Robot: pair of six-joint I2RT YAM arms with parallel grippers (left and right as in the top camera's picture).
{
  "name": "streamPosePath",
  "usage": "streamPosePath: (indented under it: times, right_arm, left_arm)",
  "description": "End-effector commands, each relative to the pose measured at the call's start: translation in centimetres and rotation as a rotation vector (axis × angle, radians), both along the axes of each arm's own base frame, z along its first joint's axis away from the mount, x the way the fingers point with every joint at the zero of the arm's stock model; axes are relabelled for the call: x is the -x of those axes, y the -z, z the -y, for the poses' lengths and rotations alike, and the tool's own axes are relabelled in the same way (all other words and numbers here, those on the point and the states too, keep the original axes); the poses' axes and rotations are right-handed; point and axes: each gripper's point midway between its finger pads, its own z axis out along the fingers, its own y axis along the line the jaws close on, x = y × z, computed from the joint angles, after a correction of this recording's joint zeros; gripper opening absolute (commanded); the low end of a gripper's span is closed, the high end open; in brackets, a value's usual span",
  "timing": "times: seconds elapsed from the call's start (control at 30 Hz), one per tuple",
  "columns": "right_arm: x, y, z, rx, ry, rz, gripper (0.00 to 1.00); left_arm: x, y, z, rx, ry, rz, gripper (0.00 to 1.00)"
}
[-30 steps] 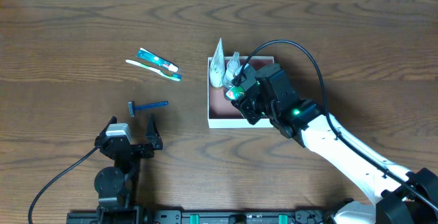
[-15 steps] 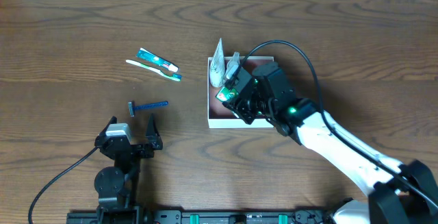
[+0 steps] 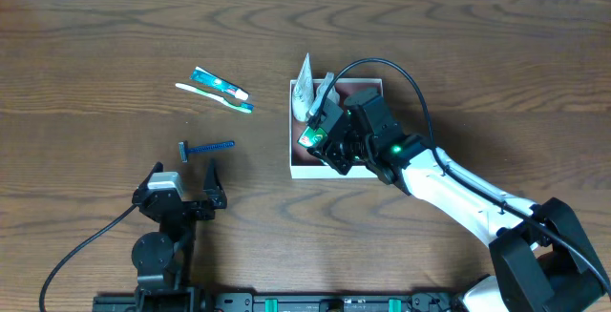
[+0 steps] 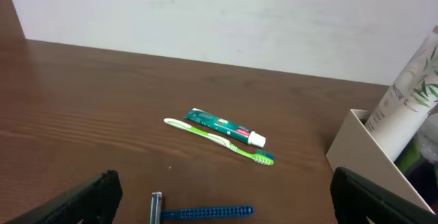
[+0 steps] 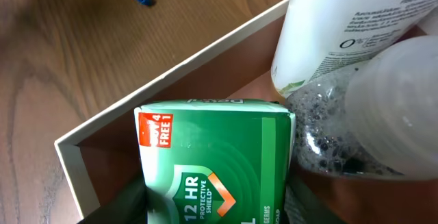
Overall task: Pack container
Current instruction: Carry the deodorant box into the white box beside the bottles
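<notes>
The green soap box (image 5: 212,155) is above the open part of the container's bottom, inside the container's sides and beside the clear bottle, so the robot's right gripper needs to open now.
The container (image 3: 298,164) is a shallow white-walled box with a pinkish-brown floor at the table's middle; its corner shows in the left wrist view (image 4: 356,145) and its wall in the right wrist view (image 5: 96,125). A white bottle (image 3: 304,88) and a clear bottle (image 5: 383,107) lean in its far-left corner. My right gripper (image 3: 318,138) is shut on a green soap box (image 5: 212,155) and holds it inside the container against the clear bottle. My left gripper (image 4: 219,207) is open and empty over the table, just in front of a blue razor (image 3: 206,148).
A toothpaste tube (image 3: 220,83) and a green toothbrush (image 3: 215,95) lie left of the container; both show in the left wrist view, the tube (image 4: 222,125) behind the toothbrush (image 4: 219,140). The razor (image 4: 202,212) lies between the left fingers' view.
My right gripper has moved left and down with the soap box, deeper into the container's left side. The left arm has not moved.
</notes>
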Motion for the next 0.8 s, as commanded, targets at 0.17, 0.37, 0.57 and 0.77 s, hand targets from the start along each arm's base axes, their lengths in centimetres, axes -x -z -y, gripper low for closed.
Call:
streamPosePath:
  times: [0.17, 0.37, 0.57, 0.77]
  right_arm:
    - [0.19, -0.6, -1.0, -0.021, -0.042, 0.016, 0.38]
    - [0.18, -0.64, -1.06, -0.021, -0.045, 0.021, 0.45]
    - [0.21, -0.69, -1.16, -0.02, -0.052, 0.028, 0.65]
    - [0.21, -0.69, -1.17, -0.021, -0.053, 0.028, 0.72]
  left_arm:
    - [0.09, 1.66, 0.08, -0.01, 0.008, -0.052, 0.98]
    - [0.09, 1.66, 0.08, -0.01, 0.008, -0.052, 0.98]
    - [0.09, 1.66, 0.08, -0.01, 0.008, -0.052, 0.98]
    - [0.09, 1.66, 0.08, -0.01, 0.008, -0.052, 0.98]
